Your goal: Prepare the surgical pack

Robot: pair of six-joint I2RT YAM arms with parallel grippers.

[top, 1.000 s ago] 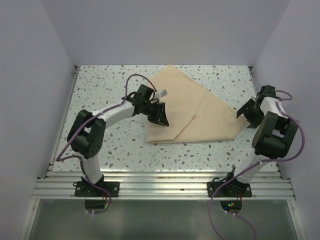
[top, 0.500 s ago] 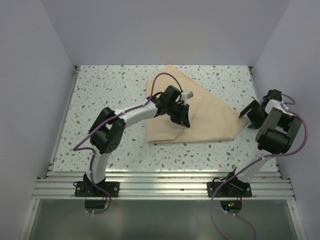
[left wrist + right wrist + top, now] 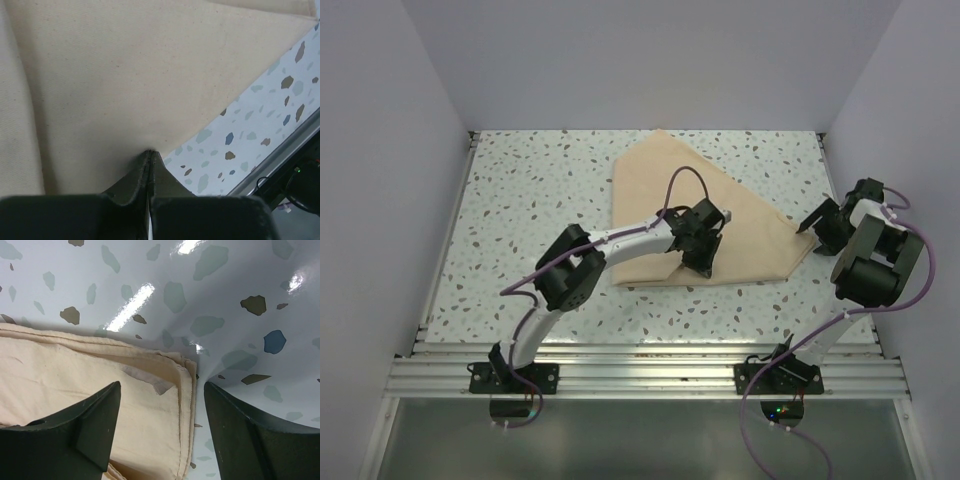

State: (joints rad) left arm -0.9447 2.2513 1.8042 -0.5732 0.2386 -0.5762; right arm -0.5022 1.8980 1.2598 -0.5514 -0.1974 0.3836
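Observation:
The cloth's edge lies between my right gripper's open fingers, so closing now would pinch it. It is time to close on the cloth's layered corner edge (image 3: pixel 807 234).
The surgical pack shows only as a tan-beige cloth (image 3: pixel 740 225), folded flat in layers on the speckled table; no tin, instruments or gauze are in view. My left gripper (image 3: pixel 702 262) is shut, and its tips rest on the cloth (image 3: pixel 125 75) right at its front edge; I see no cloth between the jaws. My right gripper (image 3: pixel 817 225) is open at the cloth's right corner. In the right wrist view the fingers (image 3: pixel 90 415) stand on either side of the layered corner (image 3: pixel 175 375), one over the cloth and one over the table.
The speckled table (image 3: pixel 530 200) is walled by white panels at the back and both sides. An aluminium rail (image 3: pixel 650 375) runs along the near edge and also shows in the left wrist view (image 3: pixel 280 155).
My left arm has swept right across the cloth, from its left part to the front edge near the middle. My right gripper has drawn slightly right, to the cloth's corner.

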